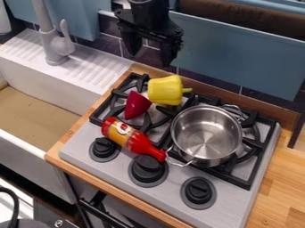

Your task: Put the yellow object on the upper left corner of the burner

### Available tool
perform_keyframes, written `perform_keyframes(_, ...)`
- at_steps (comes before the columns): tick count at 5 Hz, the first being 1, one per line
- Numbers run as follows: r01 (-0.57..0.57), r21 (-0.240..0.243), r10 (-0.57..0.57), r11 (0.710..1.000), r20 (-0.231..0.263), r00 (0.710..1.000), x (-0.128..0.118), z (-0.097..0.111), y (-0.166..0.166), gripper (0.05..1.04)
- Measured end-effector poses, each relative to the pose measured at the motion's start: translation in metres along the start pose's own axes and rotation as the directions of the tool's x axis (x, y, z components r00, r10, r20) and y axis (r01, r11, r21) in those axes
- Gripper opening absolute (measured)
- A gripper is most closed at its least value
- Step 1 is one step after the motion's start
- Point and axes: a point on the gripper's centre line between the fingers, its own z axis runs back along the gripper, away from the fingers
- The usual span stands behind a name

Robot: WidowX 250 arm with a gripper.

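Observation:
I need to grab the yellow pepper [164,90] by the middle of its body next with my gripper, to set it on the burner's corner.
The black gripper [150,51] hangs at the top of the view, above and slightly left of the yellow object, with its two fingers spread apart and nothing between them. A yellow bell pepper [164,90] lies on its side across the back of the left burner [99,115], its green stem pointing right. The pepper is to the right of that burner's upper left corner.
A dark red cone-shaped object [137,105] lies just left of and below the pepper. A red and yellow bottle [132,140] lies along the stove's front. A metal pot [205,134] stands on the right burner. The sink [46,100] and grey faucet [54,42] are left.

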Motion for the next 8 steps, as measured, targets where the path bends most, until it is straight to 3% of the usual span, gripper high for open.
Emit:
perform_keyframes(1,0.018,-0.012,-0.018,1.0,-0.039,0.999,-0.008,-0.01,-0.002,0.999)
perform_keyframes(2,0.193,-0.049,-0.194,0.98,-0.028,0.981,-0.009,-0.013,-0.003,0.999)
perform_keyframes(3,0.421,-0.127,-0.429,0.898,-0.045,0.902,-0.012,-0.02,-0.001,0.999)
perform_keyframes(4,0.556,-0.122,-0.561,0.822,-0.009,0.828,-0.007,-0.025,0.0,0.999)
perform_keyframes(5,0.693,-0.061,-0.692,0.718,0.043,0.72,-0.001,-0.032,-0.002,0.999)
perform_keyframes(6,0.768,-0.019,-0.764,0.641,0.084,0.64,-0.001,-0.04,-0.006,0.999)
perform_keyframes(7,0.81,-0.052,-0.808,0.584,0.057,0.587,-0.007,-0.058,-0.012,0.999)
perform_keyframes(8,0.824,-0.025,-0.823,0.566,0.04,0.567,-0.004,-0.062,-0.014,0.999)
